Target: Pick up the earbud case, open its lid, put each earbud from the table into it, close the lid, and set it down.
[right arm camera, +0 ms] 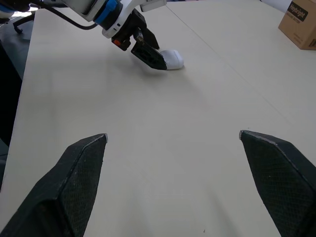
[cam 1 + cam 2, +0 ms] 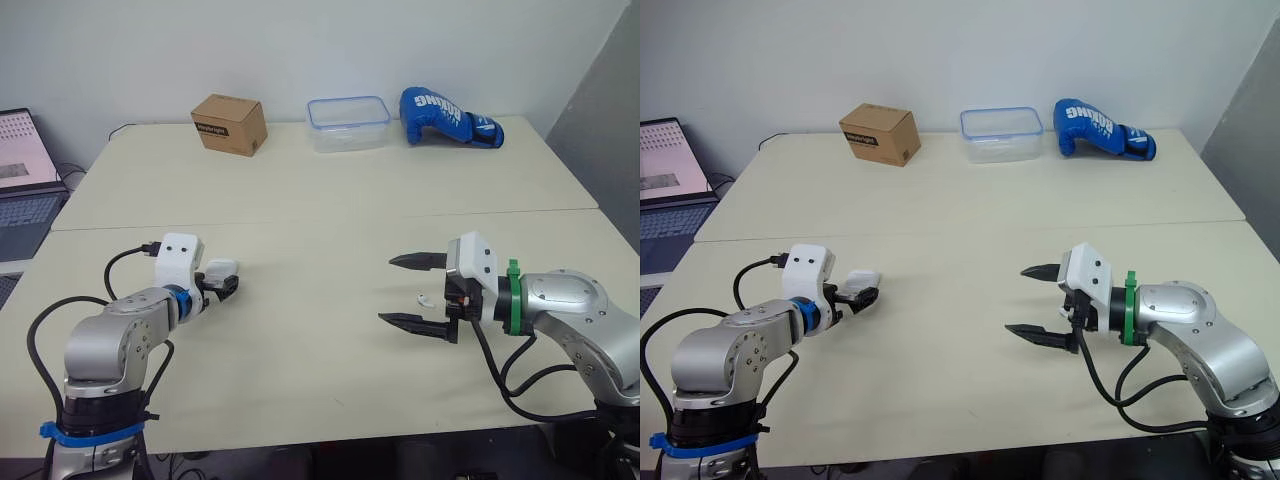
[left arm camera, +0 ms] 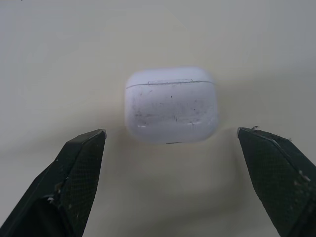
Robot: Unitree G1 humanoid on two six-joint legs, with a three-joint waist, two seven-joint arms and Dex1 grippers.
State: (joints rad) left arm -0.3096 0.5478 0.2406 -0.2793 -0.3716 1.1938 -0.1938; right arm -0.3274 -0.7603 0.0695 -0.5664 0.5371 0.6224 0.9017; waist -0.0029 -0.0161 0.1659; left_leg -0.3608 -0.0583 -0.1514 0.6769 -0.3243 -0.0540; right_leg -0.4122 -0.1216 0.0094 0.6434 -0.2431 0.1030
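Next, the left gripper grabs the white earbud case by its body (image 3: 171,114), which leaves the case's lid free to flip open.
The white earbud case (image 3: 171,104) lies closed on the cream table (image 2: 300,220), at the front left. My left gripper (image 3: 171,132) is open, its fingertips either side of the case without touching it. From the right wrist view, the same case (image 1: 173,58) sits at the tip of the left gripper (image 1: 148,52). One small white earbud (image 2: 424,298) lies on the table at the front right, under the open right gripper (image 2: 388,290), between its fingers and near their base. The right gripper holds nothing.
Along the table's far edge stand a cardboard box (image 2: 230,123), a clear plastic container with a blue rim (image 2: 348,123) and a blue boxing glove (image 2: 448,115). A laptop (image 2: 25,180) sits off the table's left side. A wide stretch of bare table separates the two grippers.
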